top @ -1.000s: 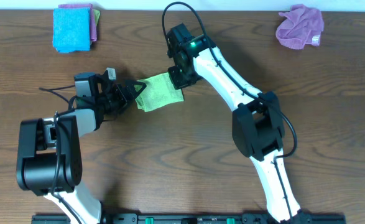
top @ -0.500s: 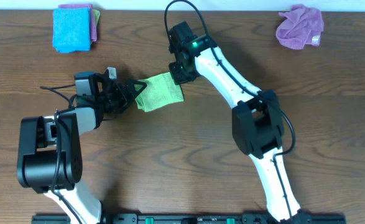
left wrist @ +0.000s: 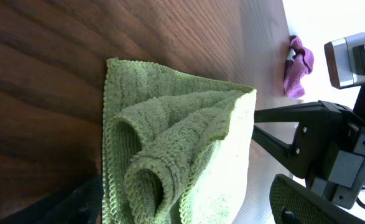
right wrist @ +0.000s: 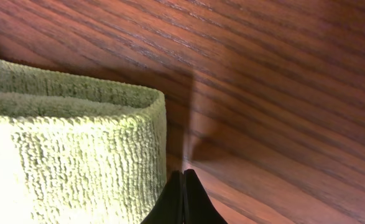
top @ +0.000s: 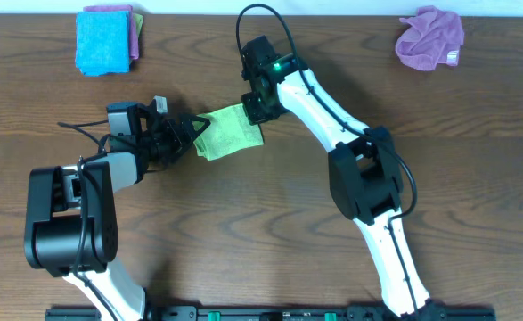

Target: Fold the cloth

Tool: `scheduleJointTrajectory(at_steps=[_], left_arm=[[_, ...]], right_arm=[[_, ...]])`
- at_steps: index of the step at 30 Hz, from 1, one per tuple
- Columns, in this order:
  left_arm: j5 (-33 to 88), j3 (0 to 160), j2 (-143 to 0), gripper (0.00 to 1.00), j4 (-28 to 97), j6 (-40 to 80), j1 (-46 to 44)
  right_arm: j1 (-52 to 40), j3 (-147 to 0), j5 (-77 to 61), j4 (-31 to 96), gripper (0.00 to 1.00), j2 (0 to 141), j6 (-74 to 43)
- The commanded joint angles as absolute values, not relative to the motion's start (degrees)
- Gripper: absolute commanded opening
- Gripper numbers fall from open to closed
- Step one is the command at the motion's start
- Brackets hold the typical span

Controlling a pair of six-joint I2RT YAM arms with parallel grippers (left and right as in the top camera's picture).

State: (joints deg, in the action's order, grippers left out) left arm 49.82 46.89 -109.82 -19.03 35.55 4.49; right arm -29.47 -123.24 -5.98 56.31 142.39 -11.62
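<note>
The left gripper grabs the green cloth's bunched end [top: 203, 138] [left wrist: 158, 182] across its layers next, and keeps it folded to lay on the blue cloth.
The green cloth [top: 230, 132] lies folded on the wooden table, near the middle. In the left wrist view the green cloth [left wrist: 176, 149] shows bunched, rolled layers with a looped edge. My left gripper [top: 188, 134] is open at the cloth's left edge, and its fingers [left wrist: 182, 208] straddle the cloth end. My right gripper [top: 256, 111] is at the cloth's upper right corner. Its tips [right wrist: 183, 180] are pressed shut and empty, on the table right beside the cloth's folded edge [right wrist: 76, 143].
A folded blue cloth [top: 103, 40] lies on a pink one at the back left. A crumpled purple cloth [top: 430, 37] lies at the back right; it also shows in the left wrist view [left wrist: 296, 65]. The right arm [top: 323, 107] stretches over the table's middle.
The right gripper has shifted very slightly at the cloth's upper right corner. The cloth and the left gripper have stayed in place.
</note>
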Motion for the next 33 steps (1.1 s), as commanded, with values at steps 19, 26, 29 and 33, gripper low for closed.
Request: scheduleJointTrajectory(at_steps=[19,26,29,33], left_arm=[[44.7,46.2,-116.2,0.06,-17.8,34.7,0.3],[51.4,58.2,-116.1,0.06,-25.4,45.6,3.4],[51.9,66.5,-116.1,0.06,-27.6,50.2,4.6],[48.4,77.9,-116.1,0.06,-30.2,57.4,7.6]], right_arm=[[-30.7,-123.7,-9.8,56.7,0.01,143.5,-12.8],[-26.7,-123.8,-2.1,59.8,0.01,135.9,-12.1],[-24.6,-123.8,-1.9,60.5,0.01,131.0,-10.4],[-22.4,-123.8,-1.9,63.2,0.01,126.6,-10.4]])
